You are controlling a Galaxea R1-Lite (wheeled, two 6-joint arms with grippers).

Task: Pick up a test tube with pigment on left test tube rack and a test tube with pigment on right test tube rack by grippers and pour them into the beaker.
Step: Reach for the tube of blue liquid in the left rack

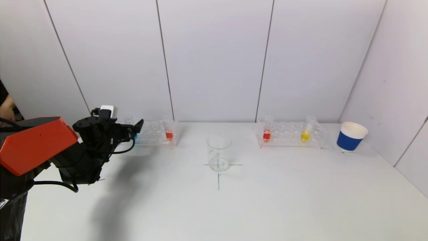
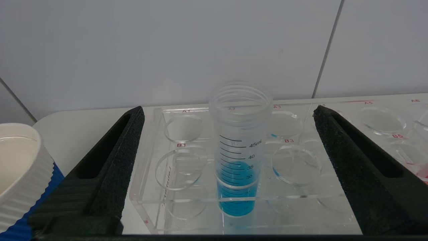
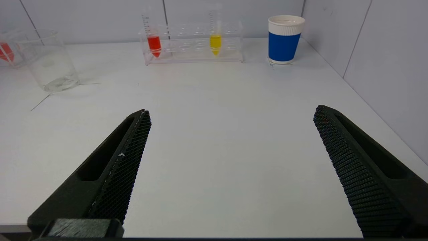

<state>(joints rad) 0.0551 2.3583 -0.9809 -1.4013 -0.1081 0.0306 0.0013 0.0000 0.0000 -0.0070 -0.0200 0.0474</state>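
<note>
The rack surrounds the lower half of the blue tube. The left gripper will next grab the blue tube by its clear upper part just under the tube's rim (image 2: 240, 134) to pour it.
The left rack (image 1: 152, 132) holds a red-pigment tube (image 1: 169, 134) and a blue-pigment tube (image 2: 239, 150). My left gripper (image 1: 135, 129) is open at that rack. In the left wrist view the blue tube stands upright in its hole between the gripper's (image 2: 229, 110) spread fingers, untouched. The right rack (image 1: 287, 137) holds a red tube (image 1: 266, 134) and a yellow tube (image 1: 305, 135). The clear beaker (image 1: 219, 152) stands empty at the table's middle. My right gripper (image 3: 233, 110) is open and empty over bare table, well short of the right rack (image 3: 194, 55), and is out of the head view.
A blue and white paper cup (image 1: 351, 136) stands right of the right rack. Another such cup (image 2: 16, 167) stands beside the left rack, close to my left gripper. A wall runs behind both racks and along the table's right side.
</note>
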